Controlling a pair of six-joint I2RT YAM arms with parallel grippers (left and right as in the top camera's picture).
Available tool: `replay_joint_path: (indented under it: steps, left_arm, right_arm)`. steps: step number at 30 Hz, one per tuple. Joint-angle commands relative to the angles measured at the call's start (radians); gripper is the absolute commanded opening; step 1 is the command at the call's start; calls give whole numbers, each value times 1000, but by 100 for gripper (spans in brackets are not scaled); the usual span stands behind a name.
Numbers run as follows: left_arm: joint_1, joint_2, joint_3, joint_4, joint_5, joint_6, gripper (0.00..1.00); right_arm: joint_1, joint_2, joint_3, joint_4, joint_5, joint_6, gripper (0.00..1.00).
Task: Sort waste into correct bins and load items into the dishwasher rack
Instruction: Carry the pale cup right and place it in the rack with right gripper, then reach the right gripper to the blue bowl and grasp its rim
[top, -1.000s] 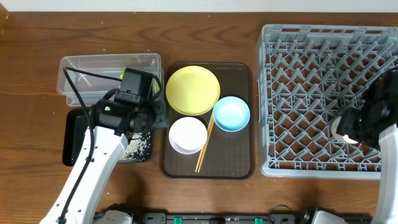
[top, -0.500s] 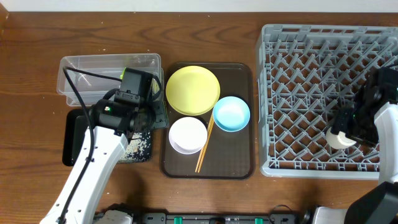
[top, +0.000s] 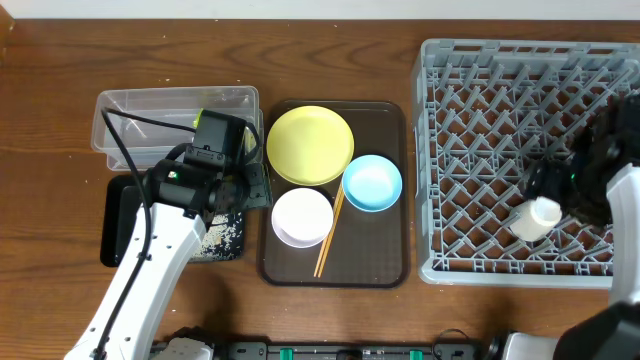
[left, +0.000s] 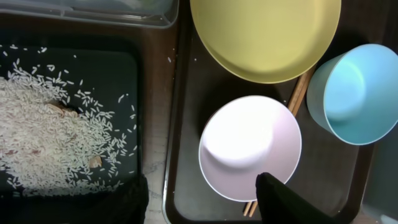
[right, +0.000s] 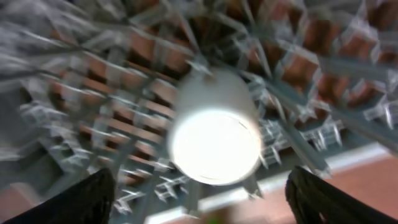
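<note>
My right gripper grabs the light blue bowl by its rim on the side facing the dishwasher rack next, to tilt the bowl among the rack's wires.
The small white cup (top: 534, 218) lies on its side on the pegs of the grey dishwasher rack (top: 480, 60), near its front. In the right wrist view the cup (right: 214, 140) lies just beyond my open right gripper (right: 205, 199), outside the jaws. In the overhead view my right gripper (top: 552, 195) is just behind the cup. My left gripper (left: 205, 202) is open and empty over the brown tray's left rim, beside the white bowl (left: 249, 146). The yellow plate (left: 264, 34), light blue bowl (left: 354, 93) and chopsticks (left: 300, 94) lie on that tray. Rice (left: 50, 130) lies in the black tray (left: 127, 68).
The brown serving tray (top: 385, 265) sits mid-table between the bins and the rack. The clear tub (top: 150, 103) stands behind the black tray (top: 115, 225), with a green-yellow bit (top: 201, 118) showing in it beside my left arm. Bare wood lies along the back edge.
My right gripper has moved left over the rack and let go of the cup, which now lies on the pegs. My left arm has not moved.
</note>
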Motion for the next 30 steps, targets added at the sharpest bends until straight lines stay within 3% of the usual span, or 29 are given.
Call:
replay_joint_path:
  steps: [1, 4, 7, 17, 20, 30]
  left_arm:
    - [2, -3, 3, -5, -12, 6, 60]
    - [2, -3, -3, -5, -12, 6, 61]
    - [2, 0, -8, -8, -12, 6, 61]
    - [2, 2, -8, -54, -29, 6, 61]
    - [2, 2, -8, -57, -31, 6, 61]
    - [2, 2, -8, -56, -31, 6, 61]
  right_arm:
    - [13, -79, 72, 60, -249, -81, 83]
    - [71, -126, 77, 179, -457, -148, 79]
    - [175, -139, 77, 280, -488, -190, 78]
    - [570, 1, 76, 398, -188, -346, 79]
    - [634, 75, 76, 417, -152, -346, 70]
    - [731, 317, 76, 459, -96, -323, 73]
